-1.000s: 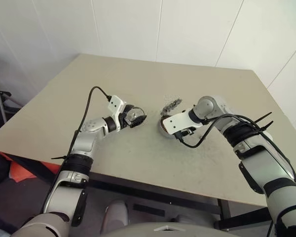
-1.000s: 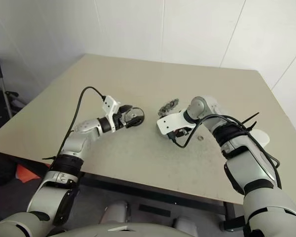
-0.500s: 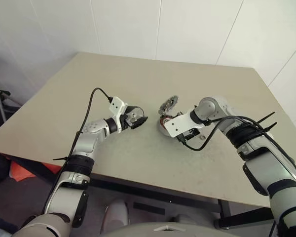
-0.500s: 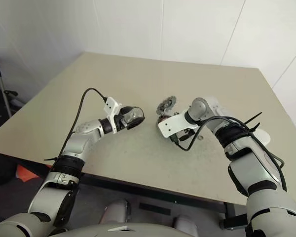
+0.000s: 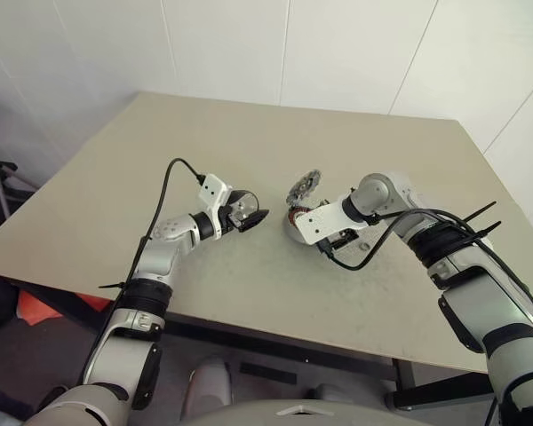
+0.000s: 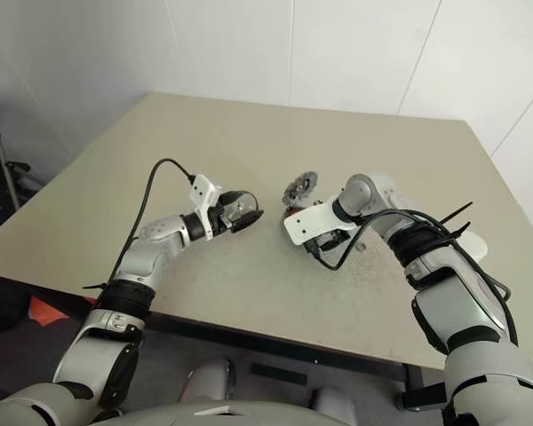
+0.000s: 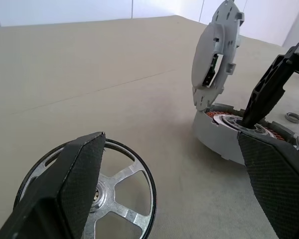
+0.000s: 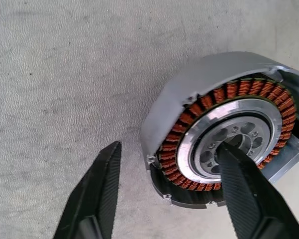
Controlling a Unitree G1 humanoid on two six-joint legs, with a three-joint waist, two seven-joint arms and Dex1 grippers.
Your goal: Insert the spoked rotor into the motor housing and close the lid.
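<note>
Next, my right gripper grabs the housing by its side to lift it off the table and set it down again before the rotor goes in.
The motor housing, a silver cup with copper windings, sits open on the table. Its lid stands upright at the housing's far edge. My right gripper points down over the housing and is open. One finger is outside the wall, the other over the dark centre, and neither visibly touches. The spoked rotor, a black ring with silver spokes, lies to the left of the housing. My left gripper is level and open. One of its fingers covers part of the rotor.
A small metal washer lies on the table just to the right of the housing. A white object sits behind my right forearm. Black cables hang from both wrists. The table's front edge is close to my elbows.
The lid, blurred and lower a second ago, now stands still and upright. Neither hand has visibly moved.
</note>
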